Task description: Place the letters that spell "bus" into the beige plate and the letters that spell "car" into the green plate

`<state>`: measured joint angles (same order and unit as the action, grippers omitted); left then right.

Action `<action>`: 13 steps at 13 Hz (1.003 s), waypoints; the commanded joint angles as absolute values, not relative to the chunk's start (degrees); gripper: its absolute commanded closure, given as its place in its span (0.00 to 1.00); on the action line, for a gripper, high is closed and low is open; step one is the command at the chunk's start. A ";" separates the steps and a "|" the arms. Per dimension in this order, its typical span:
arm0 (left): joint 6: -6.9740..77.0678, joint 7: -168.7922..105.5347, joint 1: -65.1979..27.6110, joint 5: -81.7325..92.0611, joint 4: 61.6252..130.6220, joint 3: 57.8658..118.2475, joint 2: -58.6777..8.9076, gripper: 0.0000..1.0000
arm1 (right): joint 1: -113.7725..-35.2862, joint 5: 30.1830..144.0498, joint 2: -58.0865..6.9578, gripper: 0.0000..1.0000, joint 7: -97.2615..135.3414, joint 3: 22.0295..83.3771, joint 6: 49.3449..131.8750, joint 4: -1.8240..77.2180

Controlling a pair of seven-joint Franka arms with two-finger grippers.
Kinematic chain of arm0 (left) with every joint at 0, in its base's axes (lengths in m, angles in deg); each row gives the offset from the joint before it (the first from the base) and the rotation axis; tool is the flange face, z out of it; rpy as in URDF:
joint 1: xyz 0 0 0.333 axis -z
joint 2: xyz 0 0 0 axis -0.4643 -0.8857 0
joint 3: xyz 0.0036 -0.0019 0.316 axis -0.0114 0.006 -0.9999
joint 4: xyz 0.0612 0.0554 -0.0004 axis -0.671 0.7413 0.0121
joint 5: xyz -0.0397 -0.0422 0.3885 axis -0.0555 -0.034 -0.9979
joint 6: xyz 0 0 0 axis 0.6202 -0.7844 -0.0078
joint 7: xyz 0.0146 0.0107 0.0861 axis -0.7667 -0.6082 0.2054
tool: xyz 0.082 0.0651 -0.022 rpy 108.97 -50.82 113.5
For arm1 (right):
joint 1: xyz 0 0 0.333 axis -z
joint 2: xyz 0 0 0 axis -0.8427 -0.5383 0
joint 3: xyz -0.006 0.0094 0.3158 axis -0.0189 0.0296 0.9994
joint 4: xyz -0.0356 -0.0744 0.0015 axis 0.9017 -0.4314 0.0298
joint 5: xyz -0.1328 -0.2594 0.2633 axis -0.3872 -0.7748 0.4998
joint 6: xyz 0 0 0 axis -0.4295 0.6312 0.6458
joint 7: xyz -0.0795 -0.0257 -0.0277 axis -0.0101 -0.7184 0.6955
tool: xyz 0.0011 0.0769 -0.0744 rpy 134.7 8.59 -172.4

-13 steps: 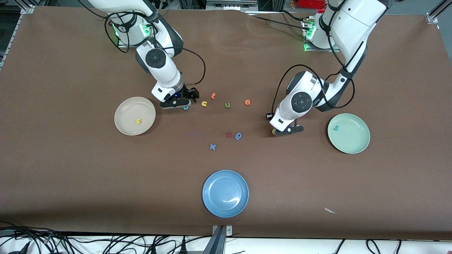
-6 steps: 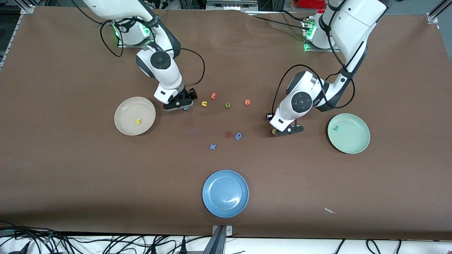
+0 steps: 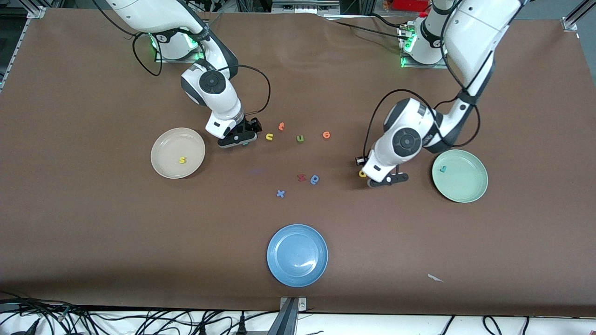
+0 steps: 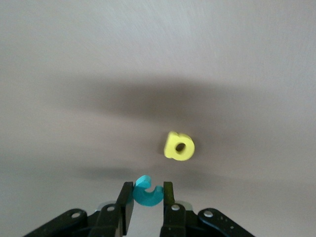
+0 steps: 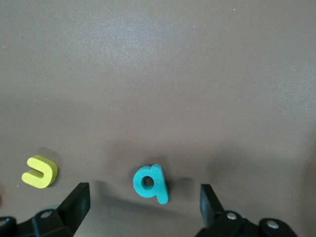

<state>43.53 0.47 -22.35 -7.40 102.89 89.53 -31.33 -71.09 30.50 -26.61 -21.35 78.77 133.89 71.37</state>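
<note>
The robot's right gripper will spell "bus" in the beige plate, so it will next pick up the teal "b" by closing across its round loop point(image 5: 147, 181).
My left gripper point(image 3: 387, 179) is shut on the teal "c" point(image 4: 148, 193), low over the table between the yellow "a" point(image 3: 362, 173) and the green plate point(image 3: 460, 175). In the left wrist view the "a" point(image 4: 179, 146) lies just past the fingertips. A teal "r" point(image 3: 444, 168) lies in the green plate. My right gripper point(image 3: 237, 138) is open, its fingers astride the teal "b" point(image 5: 149, 182) on the table. The yellow-orange "u" point(image 3: 269, 137) lies beside it. The beige plate point(image 3: 178, 153) holds the yellow "s" point(image 3: 182, 160).
Loose letters lie mid-table: an orange one point(image 3: 281, 125), a green "u" point(image 3: 300, 138), an orange "e" point(image 3: 326, 135), a red one point(image 3: 301, 177), a blue "a" point(image 3: 314, 179) and a blue "x" point(image 3: 280, 193). A blue plate point(image 3: 297, 255) sits nearest the front camera.
My left gripper closed on the "c" and moved with it toward the green plate, uncovering the yellow "a". My right gripper came down toward the "b".
</note>
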 commanded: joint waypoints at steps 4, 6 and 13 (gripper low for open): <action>26.69 -10.45 -31.16 -9.01 92.21 89.77 -29.94 0.82 | -71.41 29.09 -27.76 0.04 -21.94 78.19 136.44 71.74; 26.78 -18.35 -36.17 -9.71 92.56 89.59 -30.02 0.82 | -71.58 28.30 -27.94 0.10 -21.94 78.02 136.53 71.74; 27.57 -28.32 -45.76 -23.15 93.44 89.68 -37.39 0.80 | -71.76 27.86 -28.29 0.30 -21.94 77.58 136.53 71.74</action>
